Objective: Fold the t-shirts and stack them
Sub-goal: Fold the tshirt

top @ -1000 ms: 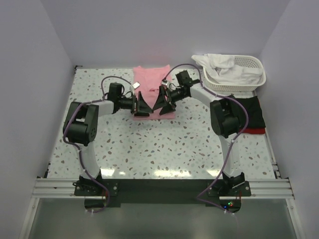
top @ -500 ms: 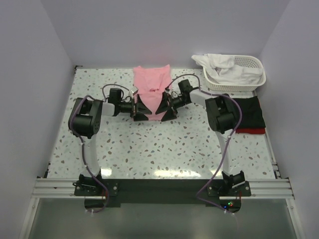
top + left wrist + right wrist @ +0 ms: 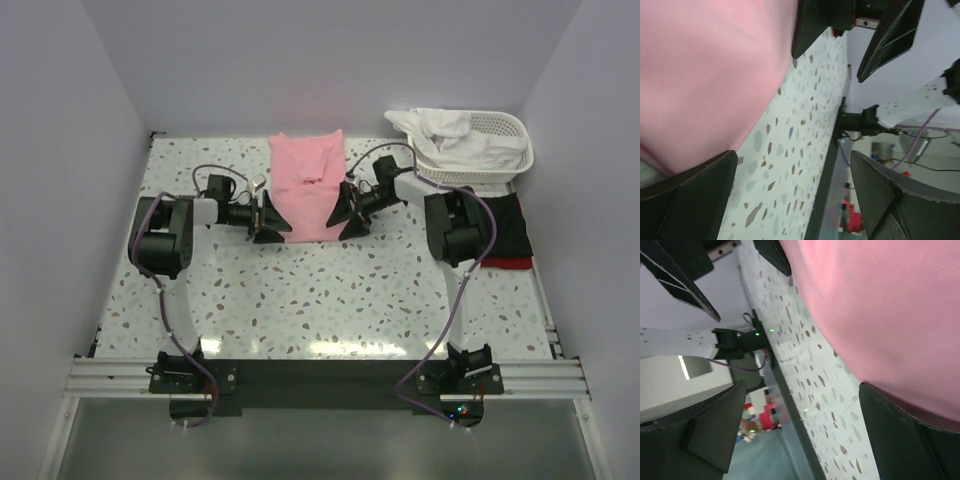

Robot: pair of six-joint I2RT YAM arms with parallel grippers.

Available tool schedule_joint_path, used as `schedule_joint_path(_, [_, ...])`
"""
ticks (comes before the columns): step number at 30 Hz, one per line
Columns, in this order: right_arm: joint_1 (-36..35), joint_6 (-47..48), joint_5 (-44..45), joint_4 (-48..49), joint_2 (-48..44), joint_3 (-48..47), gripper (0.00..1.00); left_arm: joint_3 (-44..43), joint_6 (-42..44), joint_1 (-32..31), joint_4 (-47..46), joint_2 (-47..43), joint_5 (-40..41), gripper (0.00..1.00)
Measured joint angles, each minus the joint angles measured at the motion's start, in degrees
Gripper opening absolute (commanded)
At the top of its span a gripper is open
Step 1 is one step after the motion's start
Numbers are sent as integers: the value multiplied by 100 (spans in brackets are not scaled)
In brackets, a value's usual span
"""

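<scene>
I need to grab the t-shirt's front-end corner [image 3: 343,235] [image 3: 864,381] with my right gripper next, opposite my left gripper, to fold the pink t-shirt evenly across its width.
A light pink t-shirt [image 3: 305,185] lies folded into a long strip at the back middle of the table. My left gripper [image 3: 268,218] is open at the strip's left edge near its front end. My right gripper [image 3: 347,213] is open at the right edge, facing the left one. The pink t-shirt [image 3: 705,75] covers the upper left of the left wrist view beyond my left gripper [image 3: 790,195], which holds nothing. The right wrist view shows the pink t-shirt [image 3: 890,305] beside my empty right gripper [image 3: 810,435]. A black t-shirt [image 3: 500,222] lies on a red t-shirt [image 3: 508,263] at the right.
A white lattice basket [image 3: 505,160] at the back right holds a crumpled white t-shirt [image 3: 445,132]. Lilac walls close in the table on the left, back and right. The speckled tabletop [image 3: 320,300] stretches in front of the pink shirt.
Both grippers have drawn apart, from close together over the pink shirt's front end to its left and right edges. Both stayed open.
</scene>
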State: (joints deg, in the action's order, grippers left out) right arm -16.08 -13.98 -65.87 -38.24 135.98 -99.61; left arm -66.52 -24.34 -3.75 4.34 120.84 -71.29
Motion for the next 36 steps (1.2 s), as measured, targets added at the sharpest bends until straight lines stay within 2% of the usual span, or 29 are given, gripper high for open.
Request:
schedule_joint_path(5, [-13, 1132, 868, -658, -463, -507, 98, -999, 1985, 11, 1799, -407, 883, 100])
schedule_joint_path(10, [-63, 2955, 2153, -973, -1447, -649, 95, -1145, 4269, -85, 2291, -1749, 2118, 98])
schedule_joint_path(13, [-245, 4068, 2909, -667, -2221, -70, 92, -501, 5716, -468, 1862, -2809, 2905, 87])
schedule_joint_path(16, [-691, 5038, 3576, -345, -2682, 601, 76, 422, 6841, -1021, 1569, -3504, 3368, 71])
schedule_joint_path(17, [-855, 5300, 3740, -245, -2697, 743, 73, 634, 7123, -1172, 1554, -3536, 3451, 60])
schedule_joint_path(18, [-1008, 5512, 3877, -164, -2673, 857, 69, 774, 7370, -1281, 1567, -3482, 3545, 55])
schedule_joint_path(19, [-1156, 5694, 4002, -55, -2640, 992, 62, 850, 7560, -1346, 1596, -3366, 3626, 46])
schedule_joint_path(20, [-1279, 5880, 4116, 39, -2610, 1143, 58, 892, 7718, -1386, 1611, -3224, 3696, 42])
schedule_joint_path(23, [-1436, 6269, 4350, 319, -2559, 1563, 52, 944, 8056, -1423, 1604, -2879, 3877, 26])
schedule_joint_path(25, [-1432, 6520, 4452, 450, -2559, 1814, 50, 955, 8185, -1440, 1596, -2771, 3965, 19])
schedule_joint_path(36, [-1429, 7112, 4835, 1167, -2347, 2109, 46, 953, 8524, -1506, 1541, -2273, 4205, 20])
